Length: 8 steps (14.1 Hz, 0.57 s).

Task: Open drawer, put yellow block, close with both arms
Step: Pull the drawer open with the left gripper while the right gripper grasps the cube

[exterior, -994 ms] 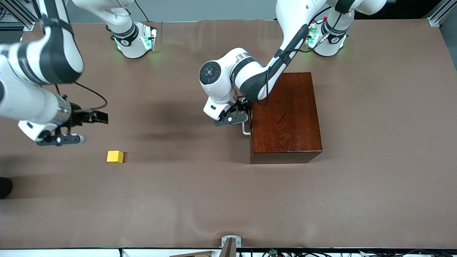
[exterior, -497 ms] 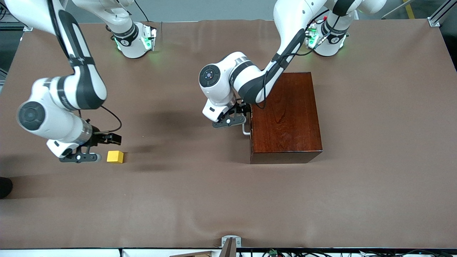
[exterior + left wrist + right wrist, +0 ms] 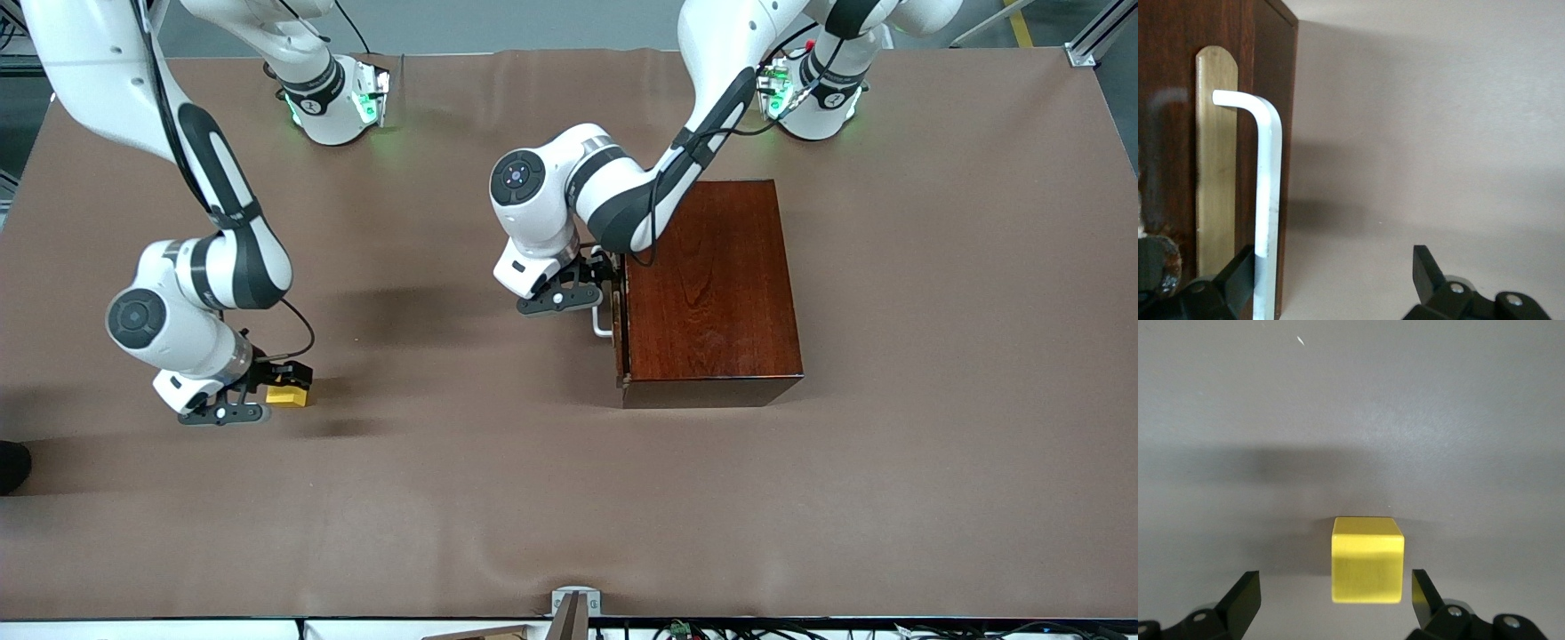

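Note:
Next, my right gripper grabs the yellow block by its opposite sides to place the yellow block inside the drawer (image 3: 620,320).
The dark reddish-brown box (image 3: 711,284) stands toward the left arm's end of the table. Its drawer front (image 3: 621,338) shows slid out by a thin sliver. My left gripper (image 3: 582,289) is open at the white handle (image 3: 602,324). In the left wrist view the handle bar (image 3: 1268,200) lies against one finger (image 3: 1238,280), and the other finger (image 3: 1426,273) is well clear. The yellow block (image 3: 286,396) sits on the table toward the right arm's end. My right gripper (image 3: 271,398) is open and down around it. In the right wrist view the block (image 3: 1367,560) lies between the fingers, untouched.
The brown table cover (image 3: 498,480) stretches wide between the block and the box. A light wooden strip (image 3: 1215,167) backs the handle on the drawer front. The arms' green-lit bases (image 3: 333,107) stand along the table edge farthest from the front camera.
My right gripper has come down toward the front camera and now straddles the yellow block. My left gripper has shifted slightly away from the box, and the drawer front has come out a sliver.

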Motion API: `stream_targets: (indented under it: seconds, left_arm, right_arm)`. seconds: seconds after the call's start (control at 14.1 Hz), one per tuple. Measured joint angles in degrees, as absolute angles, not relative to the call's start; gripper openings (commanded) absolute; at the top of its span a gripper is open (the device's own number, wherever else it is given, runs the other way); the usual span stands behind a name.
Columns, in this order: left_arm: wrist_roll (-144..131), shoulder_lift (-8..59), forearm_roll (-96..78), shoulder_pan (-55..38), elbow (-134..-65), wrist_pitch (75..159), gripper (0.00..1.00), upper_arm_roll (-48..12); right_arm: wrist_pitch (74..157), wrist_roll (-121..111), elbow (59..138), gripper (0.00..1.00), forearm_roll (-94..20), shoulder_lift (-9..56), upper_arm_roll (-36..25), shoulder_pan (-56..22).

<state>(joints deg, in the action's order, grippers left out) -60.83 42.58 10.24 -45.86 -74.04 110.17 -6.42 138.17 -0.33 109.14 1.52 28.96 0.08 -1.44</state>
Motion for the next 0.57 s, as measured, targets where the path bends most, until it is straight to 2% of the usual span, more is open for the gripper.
stream_targets:
  seconds: [0.57]
  left_arm:
    - [-60.8, 42.9, 10.2, -46.5, -74.1, 114.2, 1.0, -6.6]
  right_arm:
    - [139.7, -2.0, 109.1, 1.0, 2.4, 30.6, -0.1, 0.0]
